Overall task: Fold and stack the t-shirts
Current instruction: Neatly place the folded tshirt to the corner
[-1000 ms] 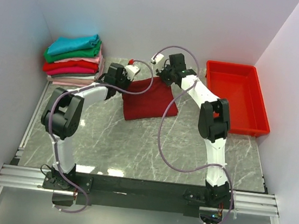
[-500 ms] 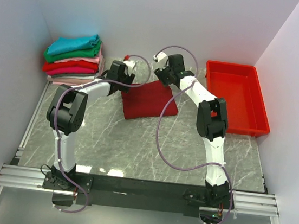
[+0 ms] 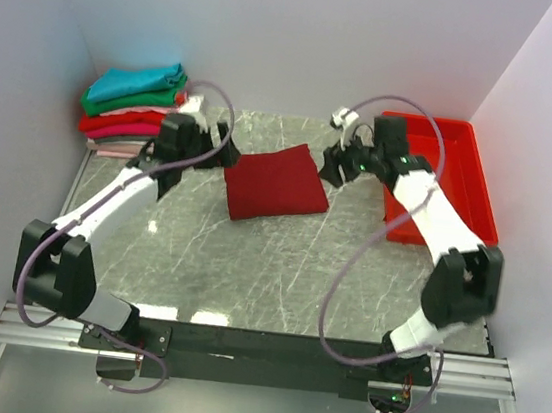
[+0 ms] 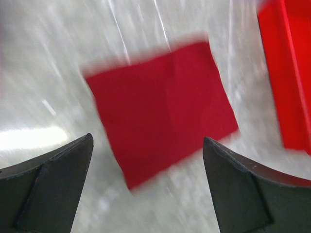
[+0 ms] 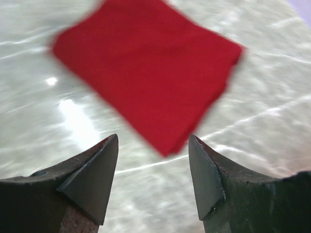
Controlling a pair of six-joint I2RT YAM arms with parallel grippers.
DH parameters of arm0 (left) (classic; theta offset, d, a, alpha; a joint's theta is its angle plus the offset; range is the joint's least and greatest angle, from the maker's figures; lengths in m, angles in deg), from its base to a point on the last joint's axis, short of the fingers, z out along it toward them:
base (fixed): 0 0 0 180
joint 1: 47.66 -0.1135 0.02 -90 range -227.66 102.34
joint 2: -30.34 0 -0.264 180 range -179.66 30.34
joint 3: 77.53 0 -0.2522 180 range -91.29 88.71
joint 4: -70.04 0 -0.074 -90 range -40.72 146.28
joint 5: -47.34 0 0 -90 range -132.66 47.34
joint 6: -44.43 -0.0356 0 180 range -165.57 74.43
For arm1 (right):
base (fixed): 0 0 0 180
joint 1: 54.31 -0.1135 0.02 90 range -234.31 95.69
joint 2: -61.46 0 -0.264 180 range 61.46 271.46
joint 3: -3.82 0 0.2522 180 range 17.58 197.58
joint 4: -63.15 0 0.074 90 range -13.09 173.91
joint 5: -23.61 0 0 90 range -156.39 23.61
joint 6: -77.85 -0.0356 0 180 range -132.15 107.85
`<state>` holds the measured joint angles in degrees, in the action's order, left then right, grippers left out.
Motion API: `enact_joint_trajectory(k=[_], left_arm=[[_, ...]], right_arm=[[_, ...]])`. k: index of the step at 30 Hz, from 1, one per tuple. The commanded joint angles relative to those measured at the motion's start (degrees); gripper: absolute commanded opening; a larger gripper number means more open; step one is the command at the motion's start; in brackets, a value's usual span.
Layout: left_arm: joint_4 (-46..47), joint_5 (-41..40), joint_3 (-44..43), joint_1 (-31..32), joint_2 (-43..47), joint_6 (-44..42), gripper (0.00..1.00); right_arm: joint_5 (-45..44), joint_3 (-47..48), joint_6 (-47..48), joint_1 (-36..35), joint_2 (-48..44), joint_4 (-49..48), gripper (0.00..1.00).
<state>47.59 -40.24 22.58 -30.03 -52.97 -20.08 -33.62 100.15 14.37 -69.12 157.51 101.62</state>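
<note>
My left gripper grabs the folded dark red t-shirt by its edge facing the stack next. Then I lay the t-shirt on top of the stack.
A dark red t-shirt, folded into a rough square, lies flat on the marble table; it also fills the left wrist view and the right wrist view. My left gripper hovers just left of it, open and empty. To the shirt's right, my right gripper is also open with nothing between its fingers. A stack of folded t-shirts, teal on top, then green, pink and red, sits at the back left.
A bright red plastic tray stands at the back right, with my right arm reaching across its near left part. White walls close in the table at the back and both sides.
Both grippers have opened and let go of the dark red shirt's far edge, then drawn back outward, left to the left and right to the right. The shirt now lies flat.
</note>
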Motion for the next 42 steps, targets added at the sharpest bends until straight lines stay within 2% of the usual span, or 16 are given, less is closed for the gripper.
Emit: enact_joint_trajectory(k=[1, 4, 10, 14, 20, 23, 24, 26, 30, 34, 35, 38, 39, 41, 42], left_arm=[[1.47, 9.54, 10.47, 0.21, -2.56, 14.22, 0.99], [4.38, 8.58, 10.76, 0.21, -5.97, 15.46, 0.99], [1.57, 4.36, 3.92, 0.13, -16.6, 14.23, 0.99], [-1.85, 3.73, -1.71, 0.13, -24.43, 15.37, 0.99], [-4.76, 4.88, -10.68, -0.31, -36.39, 16.51, 0.9], [-4.24, 8.03, -12.79, -0.93, -40.26, 16.34, 0.71], [-3.97, 8.74, -13.23, -0.93, -41.05, 16.17, 0.59], [-3.1, 9.62, -14.29, -1.02, -42.28, 15.38, 0.46], [-1.77, 8.93, -16.39, -1.02, -43.17, 12.92, 0.0], [-1.07, 6.73, -17.54, -0.4, -41.68, 7.3, 0.0], [-1.33, 4.99, -17.37, 0.47, -40.8, 3.55, 0.0], [-3.09, -8.0, -16.32, 4.32, -35.45, -4.27, 0.0], [-3.44, -17.96, -15.97, 5.74, -34.04, -6.14, 0.0], [-4.58, -26.37, -15.52, 9.26, -31.13, -10.18, 0.01], [-5.19, -33.02, -15.7, 10.05, -29.99, -11.25, 0.0]], right_arm=[[10.2, -8.8, 1.43, -1.19, -8.22, 3.24, 0.66], [9.33, -13.02, 1.42, -1.01, -13.41, 4.64, 0.66], [9.15, -20.94, 1.51, -0.31, -21.5, 4.39, 0.66], [10.03, -23.33, 0.55, 0.48, -23.8, 2.8, 0.66], [12.75, -22.54, 0.19, 2.06, -23.72, 4.29, 0.66], [13.54, -22.97, 0.37, 2.94, -24.94, 4.38, 0.65], [13.63, -23.24, 0.37, 3.2, -25.12, 4.21, 0.65], [14.42, -23.33, 0.46, 3.9, -25.47, 4.21, 0.65], [15.48, -23.06, 0.37, 5.13, -25.82, 4.73, 0.65], [16.88, -23.24, 0.55, 7.24, -27.14, 5.09, 0.64], [17.06, -23.33, 0.63, 7.6, -27.32, 5.09, 0.64], [17.94, -23.76, 0.81, 9.27, -27.58, 5.08, 0.64], [18.37, -23.77, 0.81, 9.53, -27.5, 5.0, 0.64], [18.73, -23.68, 0.81, 10.41, -27.14, 5.17, 0.64], [18.82, -23.59, 0.72, 10.5, -27.14, 5.17, 0.64]])
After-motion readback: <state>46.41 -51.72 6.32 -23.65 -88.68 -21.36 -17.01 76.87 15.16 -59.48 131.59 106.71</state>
